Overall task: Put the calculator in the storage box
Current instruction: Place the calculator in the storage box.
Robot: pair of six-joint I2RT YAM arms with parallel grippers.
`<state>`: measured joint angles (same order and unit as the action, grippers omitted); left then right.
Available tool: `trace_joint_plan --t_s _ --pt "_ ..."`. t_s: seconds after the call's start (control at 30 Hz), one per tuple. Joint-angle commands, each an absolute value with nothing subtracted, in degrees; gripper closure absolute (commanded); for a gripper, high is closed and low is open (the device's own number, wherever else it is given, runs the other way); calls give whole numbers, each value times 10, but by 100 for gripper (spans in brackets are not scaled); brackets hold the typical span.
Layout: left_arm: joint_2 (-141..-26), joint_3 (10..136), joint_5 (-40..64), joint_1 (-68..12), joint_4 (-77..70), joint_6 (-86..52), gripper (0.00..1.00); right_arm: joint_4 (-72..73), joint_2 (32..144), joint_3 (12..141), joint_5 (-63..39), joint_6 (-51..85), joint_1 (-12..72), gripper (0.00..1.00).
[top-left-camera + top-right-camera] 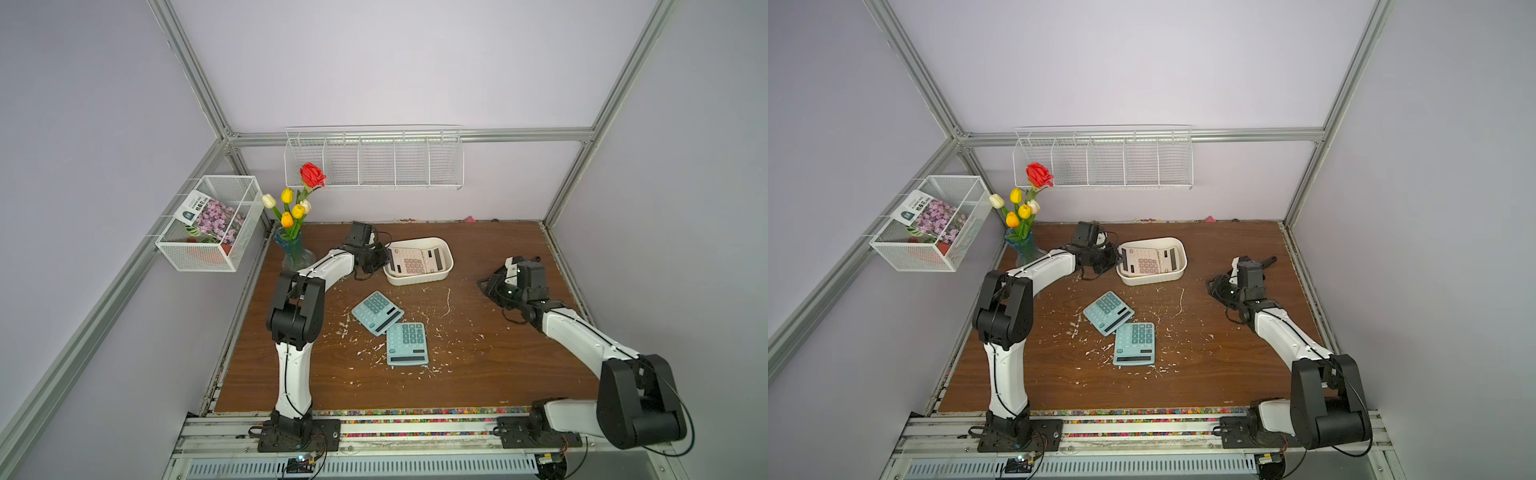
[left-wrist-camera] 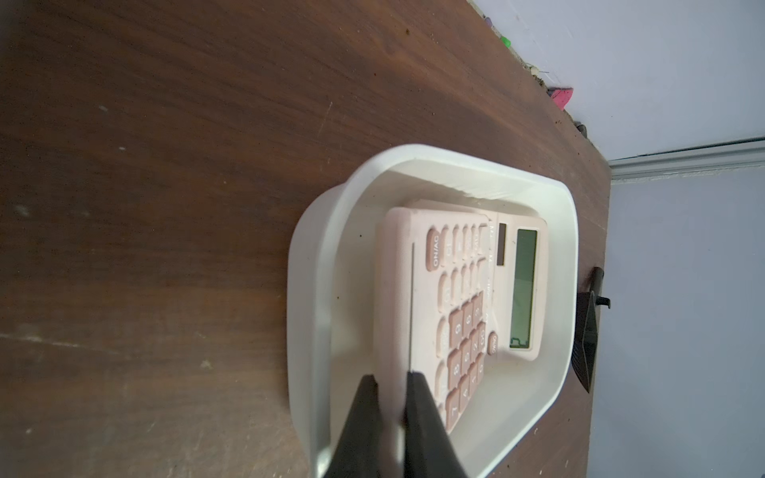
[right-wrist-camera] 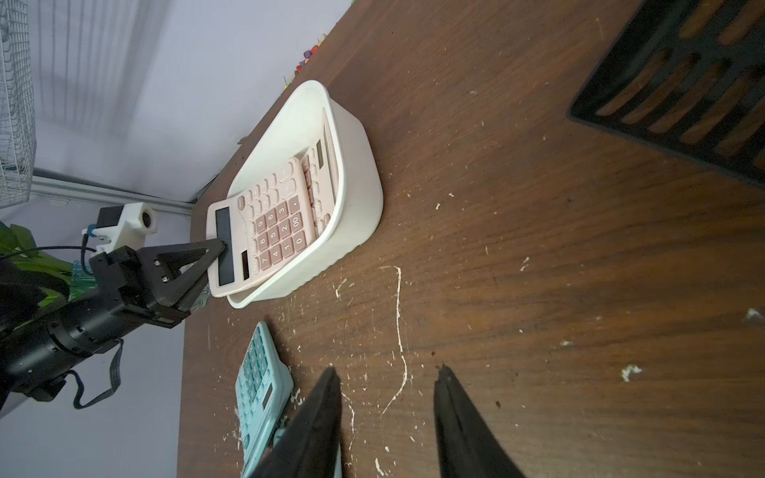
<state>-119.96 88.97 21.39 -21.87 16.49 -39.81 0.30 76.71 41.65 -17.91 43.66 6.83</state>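
Note:
My left gripper opens now, since the raised edge [image 1: 392,262] in my fingertips sits inside the box's rim and the pink calculator would settle inside if released.
The storage box [image 1: 419,279] [image 1: 1152,279] [image 2: 314,289] [image 3: 360,186], a shallow white tub, stands at the back middle of the table. A pink calculator [image 1: 409,262] [image 1: 1142,262] [image 2: 395,289] [image 3: 273,231] lies tilted in it. Its display end sticks out over the box's left rim, and its far end rests on a second pink calculator [image 1: 434,257] [image 2: 523,289]. My left gripper [image 1: 386,257] [image 1: 1119,257] [image 2: 391,374] [image 3: 221,248] is shut on that raised end. My right gripper [image 1: 484,286] [image 1: 1213,286] [image 3: 387,368] hovers open and empty, right of the box.
Two light blue calculators [image 1: 377,312] [image 1: 407,344] [image 3: 258,385] lie mid-table among white flecks. A vase of flowers [image 1: 297,253] stands behind the left arm. A black lattice piece [image 3: 679,91] lies by the right wrist. A mesh basket [image 1: 210,224] and wire rack [image 1: 374,160] hang on the walls.

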Motion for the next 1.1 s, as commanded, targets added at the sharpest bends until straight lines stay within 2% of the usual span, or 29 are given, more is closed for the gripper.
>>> trace_joint_plan --t_s 0.0,0.43,1.07 --pt "-1194 888 203 -221 164 -388 89 1 765 413 -183 426 71 59" --pt "-1192 898 196 -221 177 -383 70 1 763 410 -183 426 71 59" --pt "-1175 917 178 -221 209 -363 63 4 760 408 -184 430 72 59"
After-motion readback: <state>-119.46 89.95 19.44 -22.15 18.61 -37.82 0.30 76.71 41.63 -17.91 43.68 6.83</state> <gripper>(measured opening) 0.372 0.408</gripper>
